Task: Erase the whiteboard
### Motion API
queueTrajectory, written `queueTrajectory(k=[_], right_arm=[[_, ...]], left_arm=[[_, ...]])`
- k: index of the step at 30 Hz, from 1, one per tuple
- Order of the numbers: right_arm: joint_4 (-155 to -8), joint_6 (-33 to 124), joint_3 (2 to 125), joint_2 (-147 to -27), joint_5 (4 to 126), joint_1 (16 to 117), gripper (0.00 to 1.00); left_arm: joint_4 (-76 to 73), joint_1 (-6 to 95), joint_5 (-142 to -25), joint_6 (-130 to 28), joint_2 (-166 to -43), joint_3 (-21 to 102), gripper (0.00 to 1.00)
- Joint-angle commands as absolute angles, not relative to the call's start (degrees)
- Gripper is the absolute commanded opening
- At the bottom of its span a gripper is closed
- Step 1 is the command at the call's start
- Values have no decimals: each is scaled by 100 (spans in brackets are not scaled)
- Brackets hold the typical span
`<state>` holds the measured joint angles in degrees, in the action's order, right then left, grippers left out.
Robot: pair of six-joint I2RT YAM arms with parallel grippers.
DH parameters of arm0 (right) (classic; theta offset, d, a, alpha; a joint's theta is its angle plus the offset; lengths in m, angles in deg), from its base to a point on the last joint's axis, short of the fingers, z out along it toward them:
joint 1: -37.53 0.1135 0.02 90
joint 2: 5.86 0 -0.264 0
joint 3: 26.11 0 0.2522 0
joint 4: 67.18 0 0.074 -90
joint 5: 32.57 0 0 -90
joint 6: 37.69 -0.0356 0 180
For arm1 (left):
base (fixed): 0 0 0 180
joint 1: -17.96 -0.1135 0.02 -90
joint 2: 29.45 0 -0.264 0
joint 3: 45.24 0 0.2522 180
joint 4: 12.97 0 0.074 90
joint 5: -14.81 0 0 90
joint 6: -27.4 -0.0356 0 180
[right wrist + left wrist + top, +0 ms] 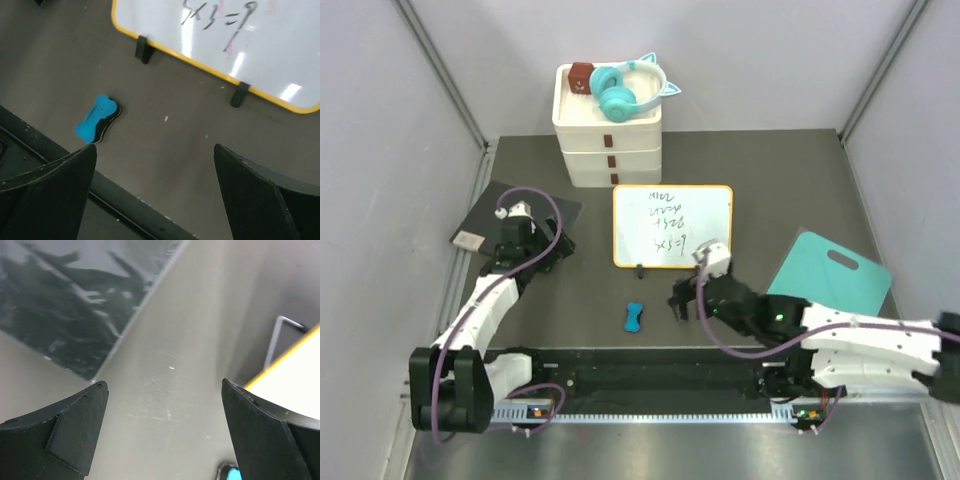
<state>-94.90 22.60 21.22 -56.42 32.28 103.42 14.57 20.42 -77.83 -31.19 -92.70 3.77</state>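
Observation:
The eraser's dark bottom will stay free to erase the whiteboard [672, 226] if my right gripper grabs it this way, so I should grab the blue bone-shaped eraser across its narrow middle [633, 317].
The whiteboard [672, 226], with an orange-yellow frame and black handwriting, lies mid-table in front of the drawer stack; it also shows in the right wrist view [240, 40]. Its yellow edge shows at the right of the left wrist view [295, 385]. A blue bone-shaped eraser [634, 316] lies on the table below the board, also seen in the right wrist view [96, 119]. My right gripper [682, 300] is open and empty, right of the eraser and below the board. My left gripper [552, 250] is open and empty, left of the board beside the dark pad.
A white drawer stack [608, 140] with teal headphones [625, 88] and a red-brown block on top stands at the back. A flat dark grey pad [505, 215] lies at the left. A teal cutting board [832, 272] lies at the right. Grey walls enclose the table.

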Motion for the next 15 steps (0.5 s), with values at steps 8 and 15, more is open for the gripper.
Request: queueTrajectory(k=[8,15], right_arm=[[-10949,-208,4820,-9303,470,12041,99],[-11169,-455,5804,-10313,715,11989,85]], left_arm=[[1353,2024,-8197,-3264,-9115,192,99],[1363,2024,-8240,-3246,-9352,254,99]])
